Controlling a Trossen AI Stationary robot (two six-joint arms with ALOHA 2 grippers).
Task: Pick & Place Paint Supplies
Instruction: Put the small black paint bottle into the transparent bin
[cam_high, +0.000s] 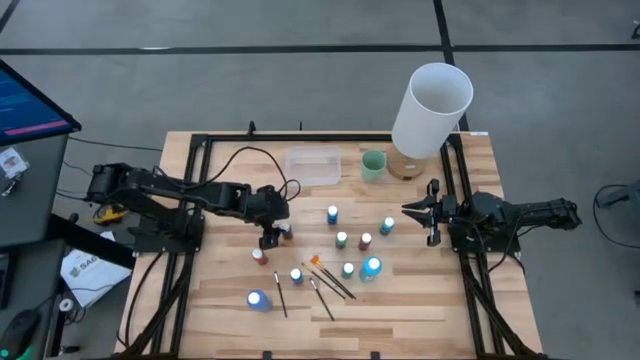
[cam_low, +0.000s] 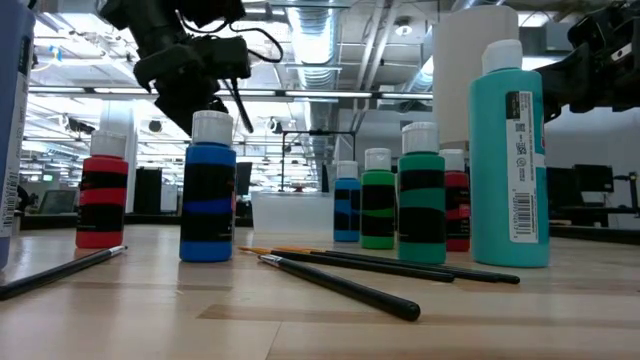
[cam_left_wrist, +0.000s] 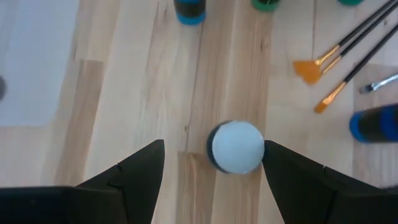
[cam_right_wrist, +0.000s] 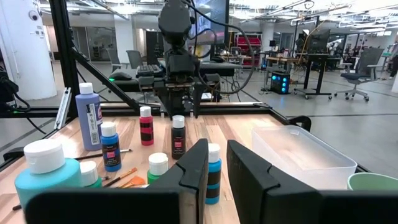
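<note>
The robot's left hand will next pick up the dark brown bottle by its pale cap (cam_high: 285, 227), to place it in the clear plastic tray (cam_high: 313, 166).
Small paint bottles with pale caps stand scattered mid-table, among them a blue one (cam_high: 332, 214), a teal one (cam_high: 387, 226) and a red one (cam_high: 260, 257). Thin dark brushes (cam_high: 330, 280) lie flat beside them, one with an orange tip (cam_left_wrist: 306, 70). My left gripper (cam_high: 270, 236) is open and hovers above a dark brown bottle (cam_right_wrist: 178, 138). In the left wrist view its fingers stand on either side of that bottle's pale cap (cam_left_wrist: 237, 147). My right gripper (cam_high: 407, 210) waits near the table's right side, open by only a narrow gap (cam_right_wrist: 217, 163).
A clear plastic tray (cam_high: 312, 165), a pale green cup (cam_high: 373, 165) and a tall white cylinder (cam_high: 432, 110) stand along the far edge. A large blue bottle (cam_high: 258, 299) and a large teal one (cam_high: 371, 267) stand toward the near side. A black frame rail (cam_high: 465, 270) borders the table.
</note>
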